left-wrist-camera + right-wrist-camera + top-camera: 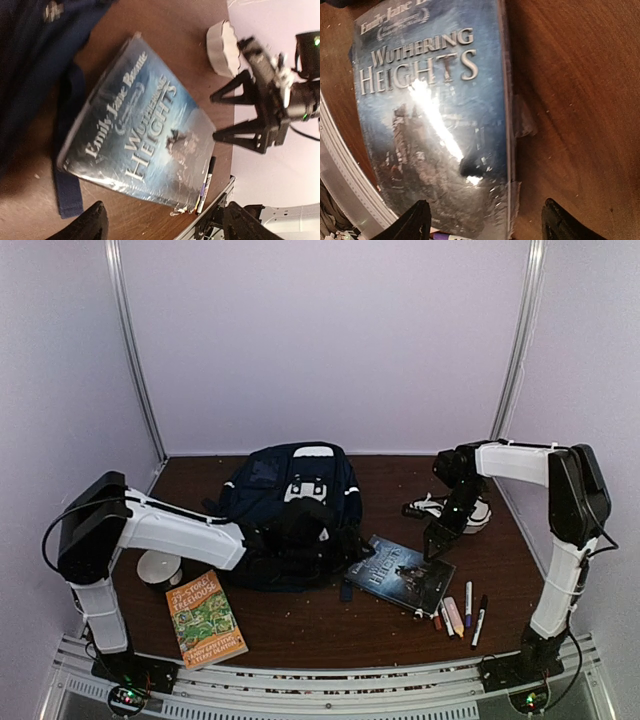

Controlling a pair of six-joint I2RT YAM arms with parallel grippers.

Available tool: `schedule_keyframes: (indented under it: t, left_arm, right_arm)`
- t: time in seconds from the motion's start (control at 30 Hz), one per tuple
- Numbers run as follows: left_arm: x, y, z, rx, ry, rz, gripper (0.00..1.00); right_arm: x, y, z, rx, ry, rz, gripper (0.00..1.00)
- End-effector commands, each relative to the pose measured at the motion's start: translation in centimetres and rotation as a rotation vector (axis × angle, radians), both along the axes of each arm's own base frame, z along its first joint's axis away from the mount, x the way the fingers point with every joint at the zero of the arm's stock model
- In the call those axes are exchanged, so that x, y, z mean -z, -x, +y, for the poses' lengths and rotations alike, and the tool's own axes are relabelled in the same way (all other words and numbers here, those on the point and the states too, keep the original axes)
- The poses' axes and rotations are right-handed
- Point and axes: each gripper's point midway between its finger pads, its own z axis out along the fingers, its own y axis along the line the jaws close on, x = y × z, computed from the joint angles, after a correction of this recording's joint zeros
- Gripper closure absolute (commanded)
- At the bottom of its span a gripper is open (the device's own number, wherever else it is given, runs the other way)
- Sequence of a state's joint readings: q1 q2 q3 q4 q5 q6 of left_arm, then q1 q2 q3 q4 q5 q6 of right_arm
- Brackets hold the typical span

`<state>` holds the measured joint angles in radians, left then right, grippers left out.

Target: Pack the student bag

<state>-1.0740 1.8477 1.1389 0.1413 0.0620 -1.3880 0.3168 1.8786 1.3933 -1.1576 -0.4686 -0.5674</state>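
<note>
The left gripper grabs the blue book by its spine edge [359,560] [95,101] next, leaving the opposite edge free for my right gripper.
The navy student bag [290,502] lies at the table's middle, its dark fabric filling the left of the left wrist view [30,65]. My left gripper [315,535] is open and empty, low by the bag's right side and facing a blue "Wuthering Heights" book [145,125]. That book [405,573] lies flat, right of the bag. My right gripper [437,540] is open and empty just above the book's right edge [435,125]. It also shows in the left wrist view [214,116], its jaws spread wide.
An orange "Treehouse" book [205,620] lies front left, a white roll [158,567] behind it. Several markers [460,615] lie front right of the blue book. A white object with a black cord [455,510] sits at back right. A blue strap [67,190] trails from the bag.
</note>
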Motion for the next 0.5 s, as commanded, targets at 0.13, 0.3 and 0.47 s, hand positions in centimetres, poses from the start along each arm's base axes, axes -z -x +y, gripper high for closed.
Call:
schedule_keyframes:
  t: [0.13,0.3,0.47]
  left_arm:
    - [1.8,4.3,-6.2,-0.090,0.203,0.220,0.18]
    - [4.3,5.9,-8.7,-0.112,0.257,0.323,0.18]
    - [5.1,5.3,-9.8,-0.139,0.269,0.325,0.20]
  right_arm:
    - [1.2,-2.0,-0.8,0.033,0.053,-0.036,0.24]
    - [2.9,-0.7,-1.0,0.009,0.064,0.038,0.24]
    - [2.9,0.2,-1.0,0.003,0.049,0.058,0.26]
